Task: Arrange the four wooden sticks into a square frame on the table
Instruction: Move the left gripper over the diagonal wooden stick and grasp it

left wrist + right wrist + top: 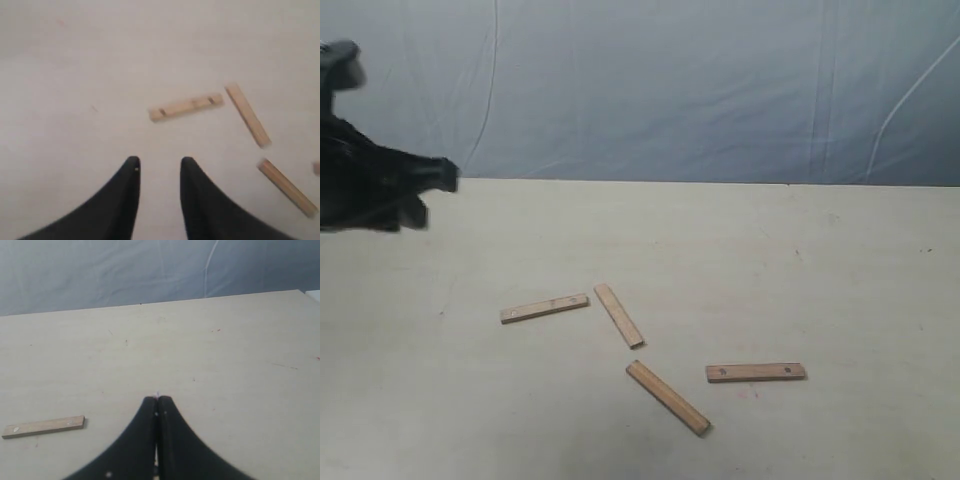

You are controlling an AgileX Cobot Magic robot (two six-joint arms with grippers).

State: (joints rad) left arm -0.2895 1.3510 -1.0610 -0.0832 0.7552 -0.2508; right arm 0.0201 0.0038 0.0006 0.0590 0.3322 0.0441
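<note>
My left gripper picks up the slanted front stick by its middle [668, 398] [287, 188] next. That leaves its ends free to form the square's corners.
Four light-brown wooden sticks lie apart on the table [840, 270], forming no square. The left stick [545, 308] with small holes lies nearly level; a second stick [619, 315] slants just right of it. A third stick [667, 397] slants nearer the front, and a fourth stick [756, 372] with holes lies level at the right. My left gripper [159, 161] is open over bare table, short of the holed stick [186, 106]; the arm shows at the exterior view's left edge [380, 185]. My right gripper [157, 399] is shut and empty, with one stick [43, 426] off to its side.
A blue-grey cloth backdrop [670, 80] hangs behind the table's far edge. The table's right corner [302, 291] shows in the right wrist view. Faint specks mark the pale surface.
</note>
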